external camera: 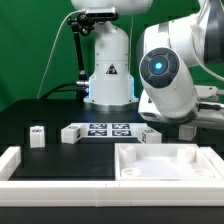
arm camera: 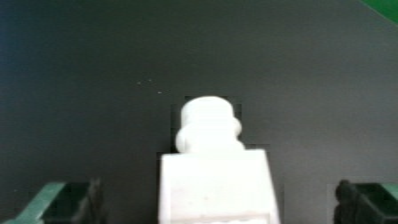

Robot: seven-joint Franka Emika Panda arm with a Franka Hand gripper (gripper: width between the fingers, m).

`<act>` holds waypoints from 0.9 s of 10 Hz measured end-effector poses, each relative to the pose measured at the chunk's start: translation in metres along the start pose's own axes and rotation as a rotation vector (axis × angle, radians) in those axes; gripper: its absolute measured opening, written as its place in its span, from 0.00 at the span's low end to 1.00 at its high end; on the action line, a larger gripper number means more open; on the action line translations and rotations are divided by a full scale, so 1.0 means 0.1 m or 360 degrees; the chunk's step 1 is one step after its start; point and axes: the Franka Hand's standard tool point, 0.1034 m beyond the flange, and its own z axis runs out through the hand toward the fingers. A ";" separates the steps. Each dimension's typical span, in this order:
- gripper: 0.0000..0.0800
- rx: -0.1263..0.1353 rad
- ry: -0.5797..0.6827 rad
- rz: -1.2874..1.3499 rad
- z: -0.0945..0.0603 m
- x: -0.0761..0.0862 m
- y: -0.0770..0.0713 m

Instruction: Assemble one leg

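My fingers are on either side of the white leg's body (arm camera: 215,188) below its rounded peg, so closing now would catch the leg. It is time to close.
In the wrist view a white leg (arm camera: 214,165) with a rounded peg end lies on the black table, between my fingers. My gripper (arm camera: 214,205) is open. The dark fingertips (arm camera: 64,203) stand wide on either side of the leg, with a clear gap on each side. In the exterior view four small white legs are on the table: one (external camera: 37,134) at the left, one (external camera: 71,133) on each side of the marker board, and one (external camera: 148,135) close to the arm. The arm's bulk hides my gripper there.
The marker board (external camera: 108,129) lies flat at mid table. The large white tray-like piece (external camera: 165,160) with a raised rim sits at the front right. A white rim (external camera: 20,162) runs along the front left. The robot base (external camera: 108,70) stands behind.
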 end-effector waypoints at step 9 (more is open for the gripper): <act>0.36 -0.0005 0.0002 0.0015 0.01 0.00 -0.01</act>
